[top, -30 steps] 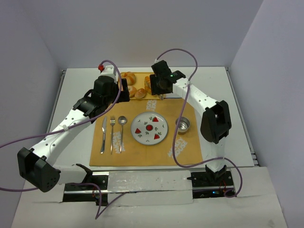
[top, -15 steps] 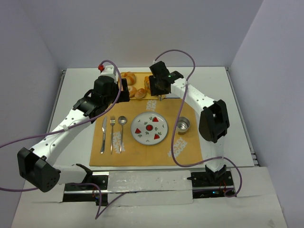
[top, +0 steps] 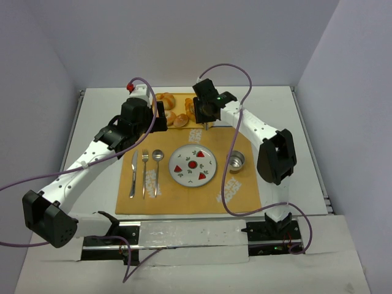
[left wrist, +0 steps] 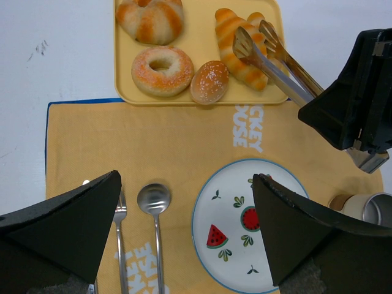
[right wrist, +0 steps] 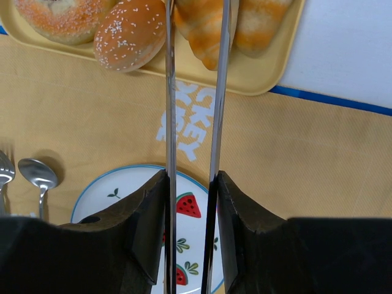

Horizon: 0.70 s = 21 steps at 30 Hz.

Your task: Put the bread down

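I would bring the croissant up from the tray (right wrist: 263,68) if I lifted my right gripper now, because it sits with its striped body (right wrist: 199,26) snugly between the two tong arms.
The bread (right wrist: 200,24), a golden striped croissant, lies in the yellow tray (right wrist: 263,68) at the back of the mat. My right gripper (right wrist: 191,179) is shut on a pair of metal tongs (right wrist: 169,92). The two tong arms reach forward and stand on either side of the croissant. The left wrist view shows the tong tips (left wrist: 245,44) against the bread (left wrist: 228,30). My left gripper (left wrist: 185,184) hangs open over the mat, between the spoon and the plate, with nothing in it.
The tray also holds a sugared ring doughnut (left wrist: 162,70), a seeded bun (left wrist: 209,81), a round striped bun (left wrist: 150,18) and another roll (right wrist: 257,24). A watermelon-print plate (top: 208,160), knife, fork and spoon (top: 157,156), and a metal cup (top: 236,161) sit on the orange mat.
The right gripper's jaws have squeezed the tongs narrower, bringing the tong arms in on the croissant. The right arm shifted slightly toward the tray. The left arm has not moved.
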{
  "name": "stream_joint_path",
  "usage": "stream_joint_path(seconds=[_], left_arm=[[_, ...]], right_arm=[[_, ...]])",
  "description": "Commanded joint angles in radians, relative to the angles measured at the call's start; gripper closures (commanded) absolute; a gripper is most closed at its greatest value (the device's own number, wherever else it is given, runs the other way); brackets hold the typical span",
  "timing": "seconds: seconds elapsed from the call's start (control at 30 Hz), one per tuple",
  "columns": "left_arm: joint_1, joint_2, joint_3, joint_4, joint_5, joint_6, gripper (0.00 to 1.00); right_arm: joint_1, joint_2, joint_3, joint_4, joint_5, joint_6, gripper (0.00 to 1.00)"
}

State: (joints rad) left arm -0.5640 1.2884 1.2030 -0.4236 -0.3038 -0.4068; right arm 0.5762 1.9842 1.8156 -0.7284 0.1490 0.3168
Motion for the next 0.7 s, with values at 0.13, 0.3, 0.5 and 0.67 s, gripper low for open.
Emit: stream_joint_path(seconds=[0.13,0.3,0.5,0.67], left_arm=[[-0.007,-0.015,0.018,0.022,-0.012,0.002,0.01],[-0.007,-0.014,0.020,0.019,-0.011,0.000,0.01],[-0.007,-0.011,0.018,0.020,-0.009,0.000,0.01],[-0.008,-0.012,0.018,0.019,-0.011,0.000,0.01]], right_arm=[[0.013,-0.153,-0.013,0.035,0.003,0.002,0.84],[0.014,-0.192,-0.033,0.035,0.004,0.002,0.84],[0.020,-0.271,-0.111,0.034,0.004,0.004,0.84],[0.045,-0.412,-0.243,0.026,-0.060,0.008,0.85]])
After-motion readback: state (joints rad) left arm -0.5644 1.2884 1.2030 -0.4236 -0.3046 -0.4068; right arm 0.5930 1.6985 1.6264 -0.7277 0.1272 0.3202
